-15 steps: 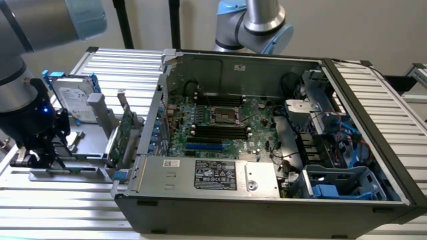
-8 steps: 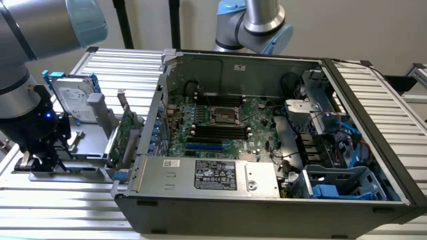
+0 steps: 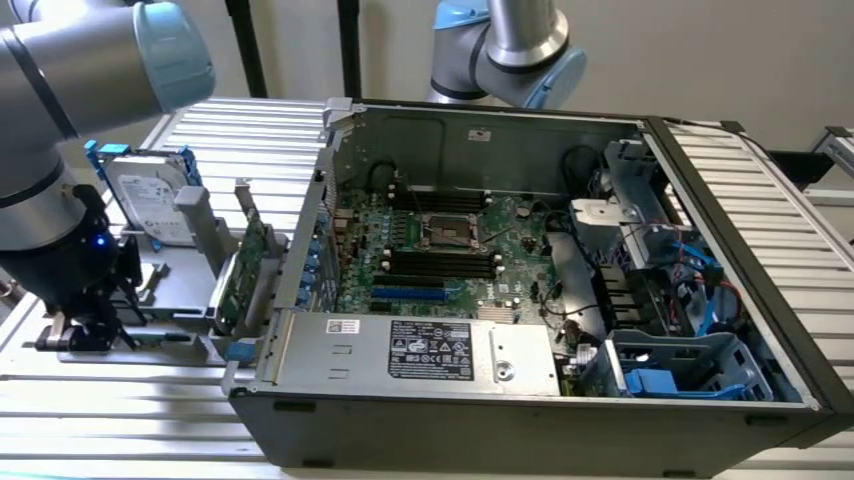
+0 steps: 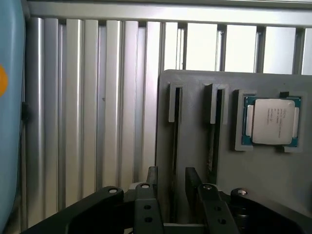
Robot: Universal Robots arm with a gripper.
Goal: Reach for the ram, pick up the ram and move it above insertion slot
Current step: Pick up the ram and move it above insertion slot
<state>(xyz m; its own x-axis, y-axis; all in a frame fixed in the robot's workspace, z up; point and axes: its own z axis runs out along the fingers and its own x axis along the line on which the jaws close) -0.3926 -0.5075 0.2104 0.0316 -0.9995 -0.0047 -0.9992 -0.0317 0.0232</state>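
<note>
My gripper will next pinch the ram by the middle of its exposed top edge (image 4: 172, 193), because the grey holder brackets hold the ram (image 4: 175, 127) at its end.
The ram (image 4: 175, 127) stands on edge in a narrow groove of a grey holder plate (image 4: 195, 161), and I see it only as a thin dark strip. My gripper (image 4: 171, 173) is open just above it, one black finger (image 4: 152, 176) on each side of the groove, not touching the stick. In the exterior view the gripper (image 3: 83, 335) hangs low over the holder (image 3: 174, 325) at the exterior view's left, outside the computer case. The insertion slot is one of several parallel black memory sockets (image 3: 441, 264) on the motherboard, below the square processor socket (image 3: 447, 232).
A second groove (image 4: 213, 131) and a loose processor chip (image 4: 273, 122) sit on the holder plate beside the ram. A hard drive (image 3: 147, 205) and a green expansion card (image 3: 247, 270) stand between my gripper and the case wall (image 3: 314, 230). A second arm (image 3: 514, 50) rises behind the case.
</note>
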